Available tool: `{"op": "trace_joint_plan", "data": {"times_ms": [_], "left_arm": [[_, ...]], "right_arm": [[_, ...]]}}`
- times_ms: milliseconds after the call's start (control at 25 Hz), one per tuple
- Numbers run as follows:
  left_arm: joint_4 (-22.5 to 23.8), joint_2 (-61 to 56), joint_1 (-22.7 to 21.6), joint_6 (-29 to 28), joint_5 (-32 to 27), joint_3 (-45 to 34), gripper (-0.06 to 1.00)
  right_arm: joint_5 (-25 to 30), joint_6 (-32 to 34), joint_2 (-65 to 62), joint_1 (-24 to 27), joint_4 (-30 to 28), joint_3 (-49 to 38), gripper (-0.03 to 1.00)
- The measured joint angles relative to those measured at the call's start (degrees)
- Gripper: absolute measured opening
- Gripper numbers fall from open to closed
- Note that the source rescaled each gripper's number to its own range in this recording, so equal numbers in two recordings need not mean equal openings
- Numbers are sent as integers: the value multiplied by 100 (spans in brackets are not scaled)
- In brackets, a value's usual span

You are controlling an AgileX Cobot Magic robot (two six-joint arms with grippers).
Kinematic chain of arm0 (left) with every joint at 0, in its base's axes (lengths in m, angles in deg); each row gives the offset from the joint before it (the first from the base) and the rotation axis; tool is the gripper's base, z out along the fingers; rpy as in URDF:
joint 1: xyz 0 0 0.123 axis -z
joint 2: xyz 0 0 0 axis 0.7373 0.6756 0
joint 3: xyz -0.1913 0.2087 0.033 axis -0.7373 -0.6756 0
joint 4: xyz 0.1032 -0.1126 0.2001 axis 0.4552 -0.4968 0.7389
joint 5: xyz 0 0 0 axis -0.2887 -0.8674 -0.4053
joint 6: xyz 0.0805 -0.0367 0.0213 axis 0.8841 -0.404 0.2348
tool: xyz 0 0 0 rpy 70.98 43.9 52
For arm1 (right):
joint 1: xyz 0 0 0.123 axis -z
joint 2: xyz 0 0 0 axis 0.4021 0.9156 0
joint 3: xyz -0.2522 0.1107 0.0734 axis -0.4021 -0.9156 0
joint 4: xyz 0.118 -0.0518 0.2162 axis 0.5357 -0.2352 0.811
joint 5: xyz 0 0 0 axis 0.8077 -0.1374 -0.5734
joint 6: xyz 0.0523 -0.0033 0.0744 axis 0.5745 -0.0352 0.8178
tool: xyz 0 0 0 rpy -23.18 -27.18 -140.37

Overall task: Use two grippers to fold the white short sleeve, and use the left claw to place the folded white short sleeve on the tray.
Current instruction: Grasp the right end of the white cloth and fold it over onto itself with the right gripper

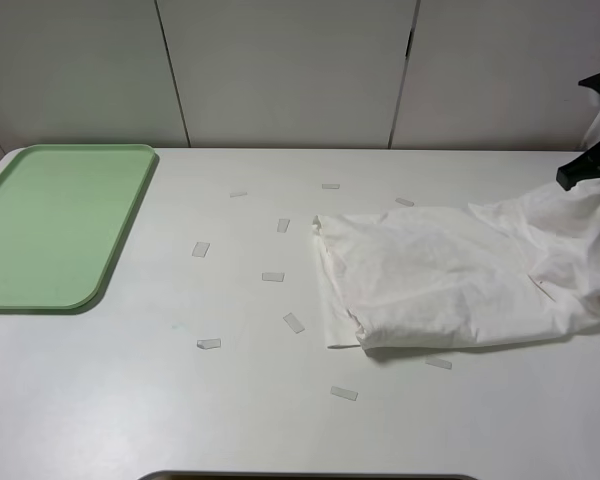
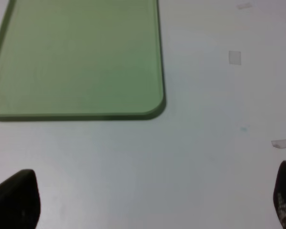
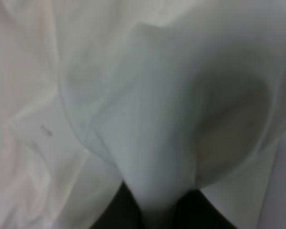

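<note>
My right gripper needs to move the raised fold (image 1: 586, 205) about 9 cm across, toward the shirt's middle (image 1: 455, 262), and about 1 cm down before it opens, because the fold is still short of the shirt's middle.
The white short sleeve (image 1: 450, 275) lies crumpled on the right half of the white table, its right side lifted toward the right edge of the exterior view. My right gripper (image 1: 598, 150) is at that edge, shut on a raised fold of the shirt; in the right wrist view the cloth (image 3: 148, 143) bunches between the dark fingers (image 3: 119, 210). The green tray (image 1: 55, 225) sits at the far left, and it also shows in the left wrist view (image 2: 76, 57). My left gripper (image 2: 148, 200) is open and empty over bare table near the tray's corner; it is out of the exterior view.
Several small clear tape strips (image 1: 272, 277) are stuck on the table between tray and shirt. A pale panelled wall (image 1: 280, 70) stands behind the table. A dark object's edge (image 1: 310, 476) shows at the table's front.
</note>
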Motion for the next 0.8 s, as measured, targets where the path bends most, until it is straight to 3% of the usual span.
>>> {"op": "trace_joint_plan", "data": {"times_ms": [400,800], "left_arm": [[0,0,0,0,1,0,98],[0,0,0,0,1,0,98]], "right_arm": [[77,301,82,-708,84,0,10],[169,346,82,-1059,687,0,10]]}}
